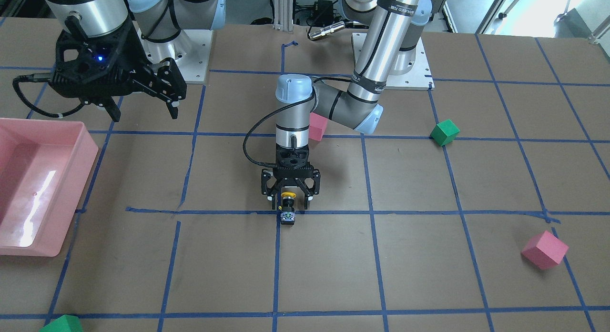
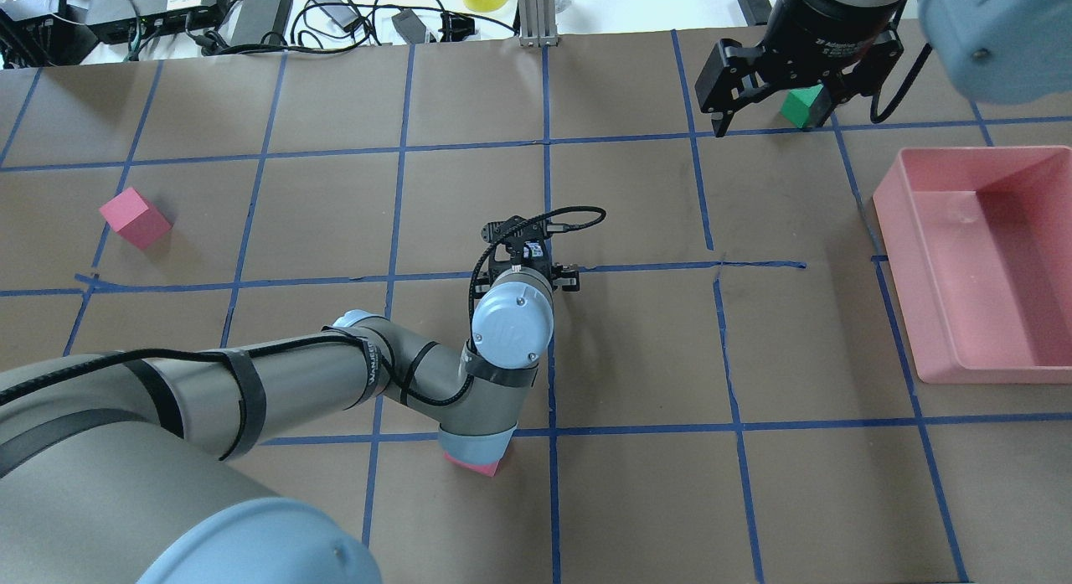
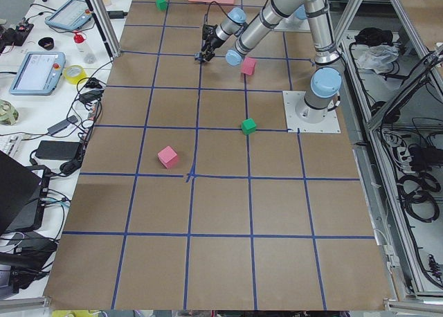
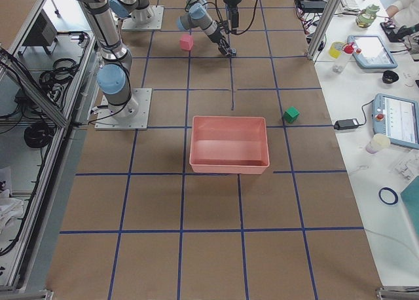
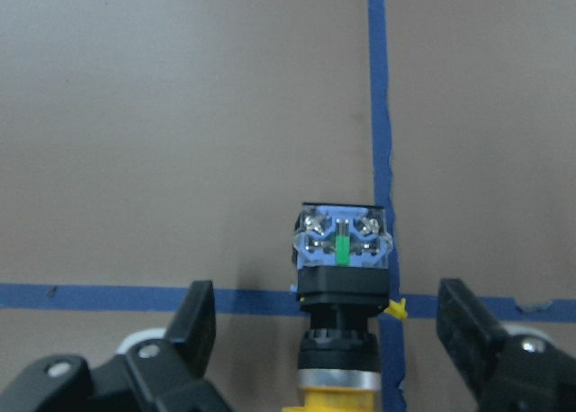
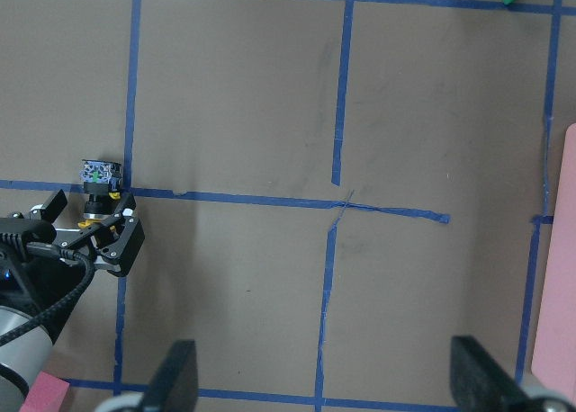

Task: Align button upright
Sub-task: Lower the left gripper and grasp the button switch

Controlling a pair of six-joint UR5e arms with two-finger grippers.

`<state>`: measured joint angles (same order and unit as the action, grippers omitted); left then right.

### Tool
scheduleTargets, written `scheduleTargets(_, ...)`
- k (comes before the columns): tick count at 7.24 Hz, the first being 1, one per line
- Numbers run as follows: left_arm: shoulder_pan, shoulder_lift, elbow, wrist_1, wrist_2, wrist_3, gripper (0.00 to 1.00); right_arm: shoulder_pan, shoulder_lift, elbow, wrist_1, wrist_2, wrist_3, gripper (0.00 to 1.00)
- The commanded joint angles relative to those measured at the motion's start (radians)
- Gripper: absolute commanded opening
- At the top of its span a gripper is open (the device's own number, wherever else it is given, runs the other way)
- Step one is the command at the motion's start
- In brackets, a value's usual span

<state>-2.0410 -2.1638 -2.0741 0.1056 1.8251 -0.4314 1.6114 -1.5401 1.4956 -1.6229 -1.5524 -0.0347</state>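
Note:
My left gripper is to grab the button next by its black body (image 1: 288, 206), so it can stand it upright with the button's yellow cap (image 1: 289, 195) on top.
The button (image 1: 287, 213) lies on its side on the brown table, on a blue tape crossing. Its yellow cap points toward the robot and its grey-white terminal block (image 5: 343, 239) points away. My left gripper (image 1: 289, 204) is low over the table, open, with a finger on each side of the cap and black body. Neither finger (image 5: 192, 318) touches it. In the overhead view the wrist hides most of the left gripper (image 2: 529, 261). The button also shows in the right wrist view (image 6: 97, 174). My right gripper (image 1: 145, 115) hangs open and empty, high above the table near the bin.
A pink bin (image 1: 90, 155) stands on the robot's right side. One pink cube (image 1: 317, 127) lies under the left wrist and another pink cube (image 1: 544, 249) on the robot's left. One green cube (image 1: 444, 132) lies near the left base. Another green cube (image 1: 62, 325) is at the far edge.

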Motion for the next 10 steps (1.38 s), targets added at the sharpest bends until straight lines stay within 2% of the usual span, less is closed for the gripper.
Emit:
scheduleTargets(1,-0.004,-0.011,-0.006,0.022,0.005,0.01,0.8,0.001,0.0,0.002,0.0,0.002,-0.001,1.0)
scheduleTargets(3,-0.005,-0.007,-0.027,0.022,0.003,0.011,0.65,0.001,0.0,0.002,0.0,0.002,-0.001,1.0)
scheduleTargets(4,-0.005,-0.001,-0.029,0.022,0.0,0.02,0.47,0.001,0.0,0.005,0.0,0.003,-0.001,1.0)
scheduleTargets(5,-0.005,0.002,-0.031,0.022,-0.001,0.031,0.15,0.001,0.0,0.003,-0.002,0.008,-0.001,1.0)
scheduleTargets(6,-0.005,0.007,-0.031,0.02,-0.006,0.036,0.03,0.001,-0.001,0.003,0.0,0.008,-0.001,1.0)
scheduleTargets(7,-0.005,0.016,-0.028,0.02,-0.007,0.04,0.0,0.001,0.0,0.003,-0.002,0.009,-0.001,1.0)
scheduleTargets(9,0.002,0.068,-0.009,-0.024,-0.003,0.062,0.0,0.001,0.0,0.003,-0.002,0.009,-0.001,1.0)
scheduleTargets(10,0.014,0.108,0.024,-0.14,-0.007,0.065,0.0,0.001,0.0,0.002,-0.002,0.009,-0.001,1.0)
